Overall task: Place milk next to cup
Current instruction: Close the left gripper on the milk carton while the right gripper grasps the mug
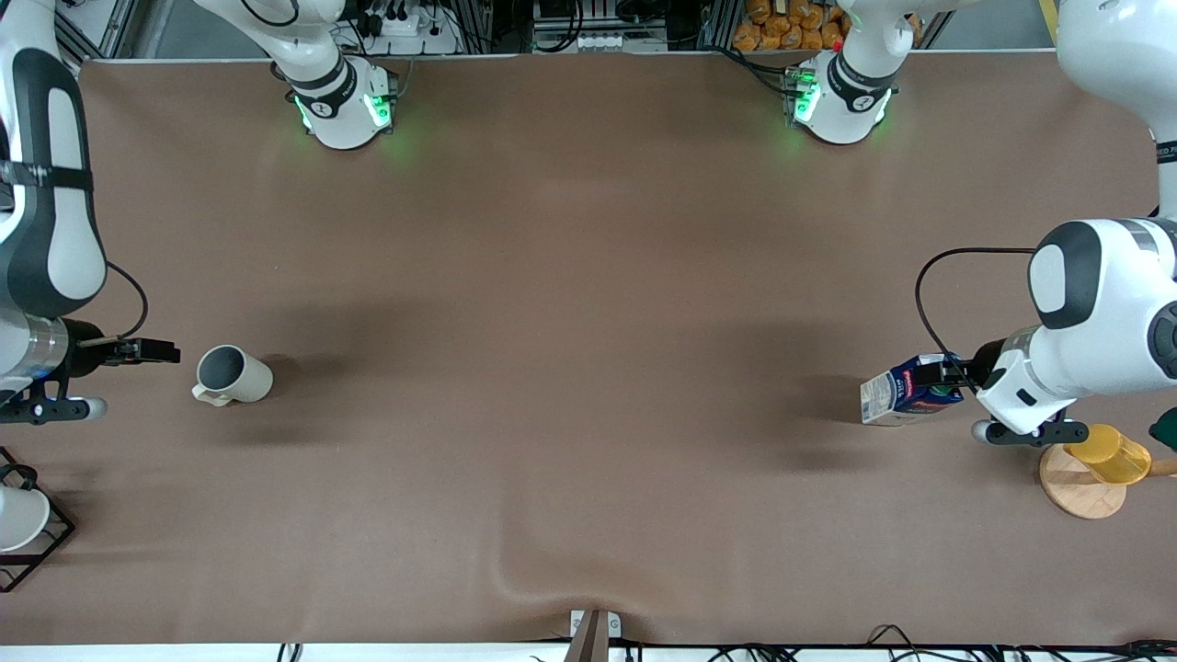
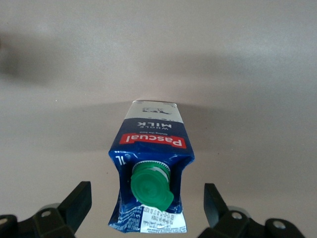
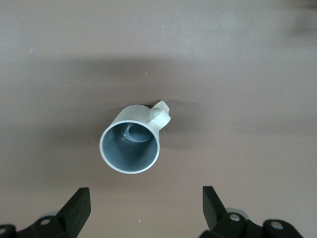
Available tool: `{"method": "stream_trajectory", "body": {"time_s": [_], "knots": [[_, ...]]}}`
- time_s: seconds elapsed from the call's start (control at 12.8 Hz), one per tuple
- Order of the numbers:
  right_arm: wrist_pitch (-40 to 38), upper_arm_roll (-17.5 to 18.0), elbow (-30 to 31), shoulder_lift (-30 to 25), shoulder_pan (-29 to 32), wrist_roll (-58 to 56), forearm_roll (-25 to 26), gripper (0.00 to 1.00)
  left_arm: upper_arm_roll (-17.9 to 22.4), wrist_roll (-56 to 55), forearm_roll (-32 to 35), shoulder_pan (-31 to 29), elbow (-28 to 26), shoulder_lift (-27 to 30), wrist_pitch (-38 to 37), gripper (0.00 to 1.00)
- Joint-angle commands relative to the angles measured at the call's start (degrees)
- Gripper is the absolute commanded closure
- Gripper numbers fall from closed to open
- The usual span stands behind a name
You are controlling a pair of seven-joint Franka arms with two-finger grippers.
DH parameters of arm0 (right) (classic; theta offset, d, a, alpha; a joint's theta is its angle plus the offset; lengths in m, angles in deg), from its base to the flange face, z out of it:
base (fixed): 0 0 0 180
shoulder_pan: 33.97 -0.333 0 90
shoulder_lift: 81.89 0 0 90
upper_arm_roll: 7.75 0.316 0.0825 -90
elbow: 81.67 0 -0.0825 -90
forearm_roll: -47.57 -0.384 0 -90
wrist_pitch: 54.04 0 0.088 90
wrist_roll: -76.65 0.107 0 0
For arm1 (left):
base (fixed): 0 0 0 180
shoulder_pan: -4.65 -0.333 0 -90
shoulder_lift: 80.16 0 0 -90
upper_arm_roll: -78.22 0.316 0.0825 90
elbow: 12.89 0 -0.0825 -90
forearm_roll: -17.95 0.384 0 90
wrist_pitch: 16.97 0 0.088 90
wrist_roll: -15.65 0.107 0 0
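Note:
I need to set the cup up for the milk (image 1: 906, 395), so I should next grab the cup by its rim near the handle (image 1: 206, 387) with my right gripper.
The milk (image 1: 906, 395) is a dark blue carton with a green cap and red label, standing on the brown table toward the left arm's end. My left gripper (image 1: 940, 386) is open around its top. In the left wrist view the milk (image 2: 151, 168) sits between the two fingers (image 2: 79, 203) with a gap on each side; my left gripper (image 2: 147, 210) does not touch it. The cup (image 1: 234, 375), a beige-white mug with a grey inside, stands toward the right arm's end. My right gripper (image 1: 164, 351) is open and empty beside it. The right wrist view shows the cup (image 3: 131, 145) ahead of my right gripper (image 3: 146, 208).
A yellow cup (image 1: 1108, 455) on a round wooden base (image 1: 1078, 489) stands close to the left arm, nearer the front camera than the milk. A white cup (image 1: 18, 517) in a black wire rack sits at the right arm's end. The cloth has a fold (image 1: 542, 588) near the front edge.

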Motion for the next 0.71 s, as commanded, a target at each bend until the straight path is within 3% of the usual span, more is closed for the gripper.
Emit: {"method": "stream_trajectory", "body": {"time_s": [0.0, 0.47, 0.63], "knots": [[2.94, 0.58, -0.77, 2.63, 0.83, -1.15, -0.61, 0.0, -0.13, -0.76, -0.79, -0.02, -0.85, -0.03, 1.3, 0.0], [9.99, 0.67, 1.78, 7.29, 1.71, -2.2, -0.79, 0.17, -0.13, -0.85, -0.79, 0.07, -1.38, -0.38, 1.57, 0.01], [10.26, 0.75, 3.27, 7.48, 1.98, -2.73, -0.88, 0.23, -0.13, -0.85, -0.79, 0.07, -1.64, -0.73, 1.66, 0.15]]}}
